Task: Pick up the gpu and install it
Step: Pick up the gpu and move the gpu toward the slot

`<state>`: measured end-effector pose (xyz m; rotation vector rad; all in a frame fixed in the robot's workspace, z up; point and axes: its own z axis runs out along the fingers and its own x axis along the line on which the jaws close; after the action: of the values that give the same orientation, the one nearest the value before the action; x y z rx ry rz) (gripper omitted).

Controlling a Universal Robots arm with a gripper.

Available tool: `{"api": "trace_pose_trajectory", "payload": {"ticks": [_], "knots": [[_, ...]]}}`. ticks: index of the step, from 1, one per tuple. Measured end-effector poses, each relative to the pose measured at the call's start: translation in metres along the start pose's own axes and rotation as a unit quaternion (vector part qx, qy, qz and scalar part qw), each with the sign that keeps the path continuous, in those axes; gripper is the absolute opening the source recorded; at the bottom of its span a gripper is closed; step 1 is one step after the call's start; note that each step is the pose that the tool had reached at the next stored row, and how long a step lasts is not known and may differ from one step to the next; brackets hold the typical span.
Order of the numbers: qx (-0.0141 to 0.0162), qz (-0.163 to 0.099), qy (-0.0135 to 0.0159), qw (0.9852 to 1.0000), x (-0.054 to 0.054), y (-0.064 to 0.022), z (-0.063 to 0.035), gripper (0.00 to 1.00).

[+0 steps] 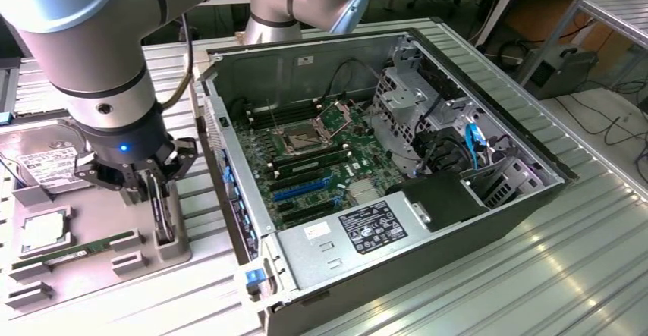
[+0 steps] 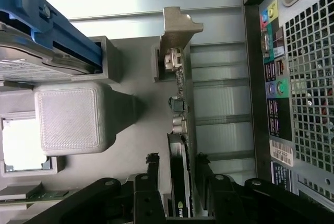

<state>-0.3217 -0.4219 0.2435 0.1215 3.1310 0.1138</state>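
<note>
I should next grab the GPU across the flat sides of its black cooler (image 2: 179, 179) with my gripper, because components stick up near the GPU's bracket.
The gpu (image 1: 162, 216) stands on edge in a slot of the grey parts holder (image 1: 102, 271), at the exterior view's left, beside the open computer case (image 1: 526, 199). In the wrist view the gpu (image 2: 183, 109) appears edge-on, with its silver bracket at the far end. My gripper (image 1: 154, 193) has come down over the card and is open. The gripper (image 2: 176, 158) straddles the card, one black finger (image 2: 152, 161) on each side, and a small gap shows between the fingers and the card. The motherboard (image 1: 314, 161) lies exposed inside the case.
On the holder lie a hard drive (image 1: 45, 161), a CPU (image 1: 42, 230) and a green memory stick (image 1: 76, 249). The case's rear wall (image 2: 297, 78) stands close beside the gpu. Blue expansion slots (image 1: 299, 189) sit near the silver power supply (image 1: 354, 230).
</note>
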Motion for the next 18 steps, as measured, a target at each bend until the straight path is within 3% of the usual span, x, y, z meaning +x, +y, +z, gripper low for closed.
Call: {"api": "trace_pose_trajectory", "payload": {"ticks": [3, 7, 11, 18], "knots": [[0.0002, 0.0, 0.0, 1.0, -0.0003, 0.0, 0.0, 0.27], [0.0003, -0.002, 0.0003, 1.0, -0.0003, 0.0, 0.0, 0.27], [0.0001, -0.035, 0.0025, 0.9994, -0.0003, 0.0, 0.0002, 0.27], [0.0001, -0.036, 0.0026, 0.9994, -0.0003, 0.0001, 0.0001, 0.26]]}}
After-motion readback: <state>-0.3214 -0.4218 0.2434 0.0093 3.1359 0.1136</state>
